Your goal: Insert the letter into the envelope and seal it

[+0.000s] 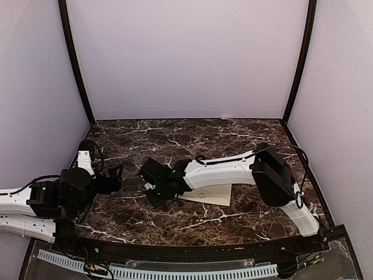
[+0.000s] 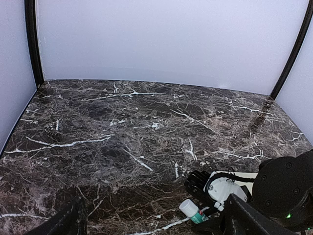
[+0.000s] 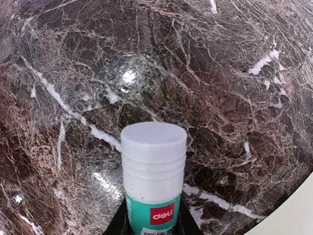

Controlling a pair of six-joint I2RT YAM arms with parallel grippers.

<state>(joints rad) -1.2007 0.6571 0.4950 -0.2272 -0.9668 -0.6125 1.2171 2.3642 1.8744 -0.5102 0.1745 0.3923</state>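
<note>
Flat, bare marble is close below and the glue stick (image 3: 152, 166) would come to rest there, so my right gripper opens next.
The pale cream envelope (image 1: 211, 195) lies flat on the marble table, partly under my right arm. Its corner shows in the right wrist view (image 3: 293, 215) and an edge shows in the left wrist view (image 2: 247, 175). The tan letter is not in view. My right gripper (image 1: 154, 197) is shut on a glue stick (image 3: 152, 166) with a white cap and teal body, held low over the table just left of the envelope. The glue stick also shows in the left wrist view (image 2: 193, 211). My left gripper (image 1: 114, 175) is open and empty, left of the right gripper.
The dark marble table (image 1: 192, 140) is enclosed by pale walls at the back and sides, with black corner posts (image 1: 76, 64). A black rail (image 1: 192, 251) runs along the near edge. The right arm's white link (image 1: 221, 170) crosses over the envelope.
</note>
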